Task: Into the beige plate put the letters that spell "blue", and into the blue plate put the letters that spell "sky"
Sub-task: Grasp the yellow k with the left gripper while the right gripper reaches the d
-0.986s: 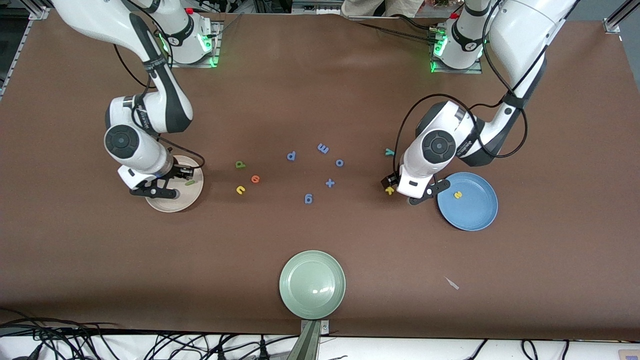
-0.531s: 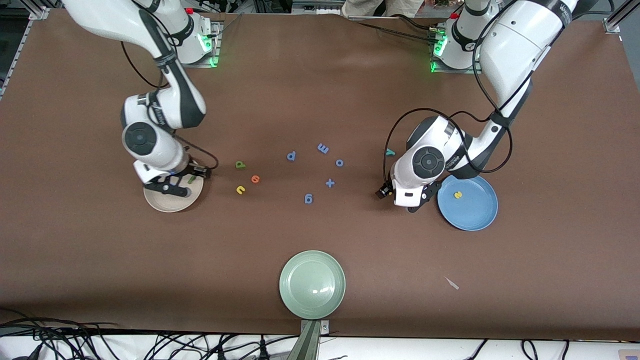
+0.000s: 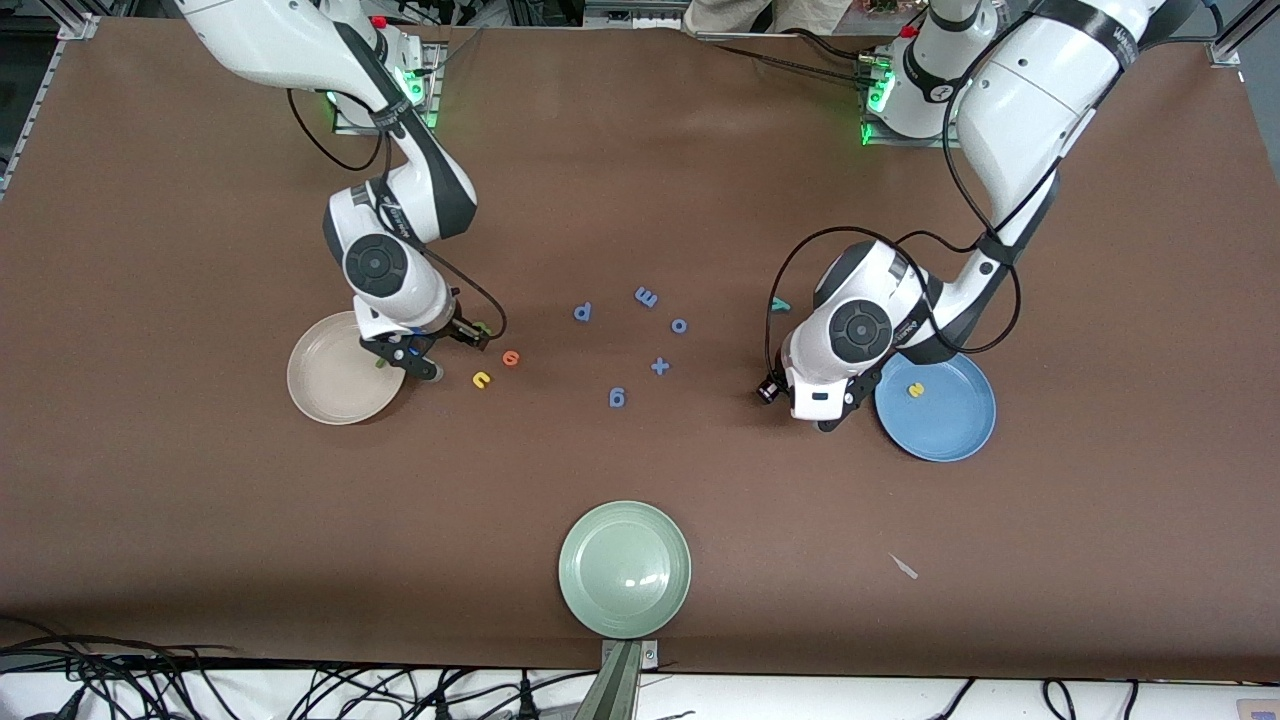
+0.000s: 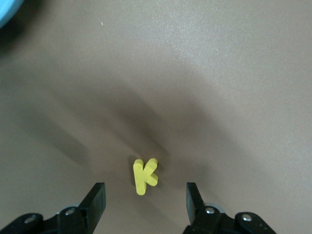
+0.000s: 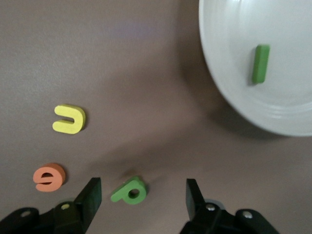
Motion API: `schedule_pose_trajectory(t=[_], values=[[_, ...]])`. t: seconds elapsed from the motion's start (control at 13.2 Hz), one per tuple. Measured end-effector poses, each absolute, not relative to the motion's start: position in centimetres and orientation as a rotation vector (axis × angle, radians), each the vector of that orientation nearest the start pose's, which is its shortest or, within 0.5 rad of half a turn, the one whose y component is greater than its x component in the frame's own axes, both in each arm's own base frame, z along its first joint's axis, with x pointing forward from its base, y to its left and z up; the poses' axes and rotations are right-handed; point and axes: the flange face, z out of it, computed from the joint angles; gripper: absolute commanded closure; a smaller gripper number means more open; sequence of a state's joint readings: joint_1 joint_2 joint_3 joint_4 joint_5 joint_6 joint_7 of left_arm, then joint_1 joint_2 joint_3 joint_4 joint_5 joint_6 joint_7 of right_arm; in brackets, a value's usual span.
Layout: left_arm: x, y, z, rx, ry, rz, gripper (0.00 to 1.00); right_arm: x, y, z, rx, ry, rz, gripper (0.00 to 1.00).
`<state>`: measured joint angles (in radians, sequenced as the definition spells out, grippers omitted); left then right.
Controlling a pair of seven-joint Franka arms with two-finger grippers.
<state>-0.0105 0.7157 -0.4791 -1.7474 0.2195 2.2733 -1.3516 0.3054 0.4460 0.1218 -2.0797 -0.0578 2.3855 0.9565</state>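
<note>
I need to lower my right gripper before I close it on the green "b". My fingers are above the "b" in the wrist view, so they would miss it if I closed now.
My right gripper [image 5: 141, 201] [image 3: 445, 350] is low over the table beside the beige plate [image 3: 330, 390] [image 5: 243, 102]. It is open, with the green "b" [image 5: 130, 191] lying loose between its jaws. The green "l" [image 5: 261, 63] lies in the beige plate. The yellow "u" [image 3: 482, 379] [image 5: 69, 119] and orange "e" [image 3: 511, 357] [image 5: 48, 177] lie close by. My left gripper [image 4: 145, 201] [image 3: 795, 400] stands open beside the blue plate [image 3: 950, 425], astride the yellow "k" [image 4: 145, 175] without touching it. The yellow "s" [image 3: 914, 390] is in the blue plate. The teal "y" [image 3: 780, 304] lies on the table.
Several blue letters [image 3: 660, 366] are scattered mid-table between the two arms. A pale green plate [image 3: 625, 570] sits near the table's front edge. A small pale scrap [image 3: 905, 567] lies toward the left arm's end.
My right gripper left the "l" in the beige plate, opened wider and moved over the green "b". My left gripper shifted over the yellow "k" and its jaws narrowed a little.
</note>
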Motion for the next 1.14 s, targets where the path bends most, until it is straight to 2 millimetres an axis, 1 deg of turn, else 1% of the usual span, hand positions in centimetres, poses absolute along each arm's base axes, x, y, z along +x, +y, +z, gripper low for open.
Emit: schedule_pose_trajectory(t=[0.15,0.23,0.46,0.53,0.61,0.68,0.76,0.91,0.99,1.14], values=[[58.8,-27.9,18.4,-2.895,-1.201,0.279,0.29,51.6,24.6,19.4,-3.106,0.825,0.187,0.22],[58.7,-27.8,18.1,-2.892,-1.201,0.285,0.34,51.5,24.8,19.1,-3.098,0.833,0.177,0.22],[58.6,-27.8,17.4,-2.886,-1.216,0.293,0.56,51.0,25.2,17.6,-3.09,0.841,0.175,0.22],[58.5,-27.8,17.3,-2.88,-1.229,0.294,0.6,50.9,25.3,17.3,-3.091,0.84,0.178,0.23],[58.5,-27.8,17.2,-2.874,-1.24,0.295,0.65,50.8,25.3,17.2,-3.091,0.839,0.178,0.26],[58.5,-27.9,17.2,-2.87,-1.254,0.293,0.75,50.8,25.3,17.2,-3.089,0.839,0.174,0.32],[58.5,-28.0,17.3,-2.871,-1.257,0.291,0.85,50.8,25.3,17.2,-3.088,0.839,0.173,0.4],[58.5,-28.0,17.3,-2.868,-1.266,0.29,1.0,50.9,25.5,17.4,-3.081,0.835,0.158,0.56],[58.5,-28.0,17.3,-2.867,-1.268,0.289,1.0,50.9,25.5,17.4,-3.081,0.835,0.158,0.61],[58.5,-28.0,17.3,-2.864,-1.269,0.291,1.0,51.0,25.6,17.6,-3.078,0.832,0.15,0.68]])
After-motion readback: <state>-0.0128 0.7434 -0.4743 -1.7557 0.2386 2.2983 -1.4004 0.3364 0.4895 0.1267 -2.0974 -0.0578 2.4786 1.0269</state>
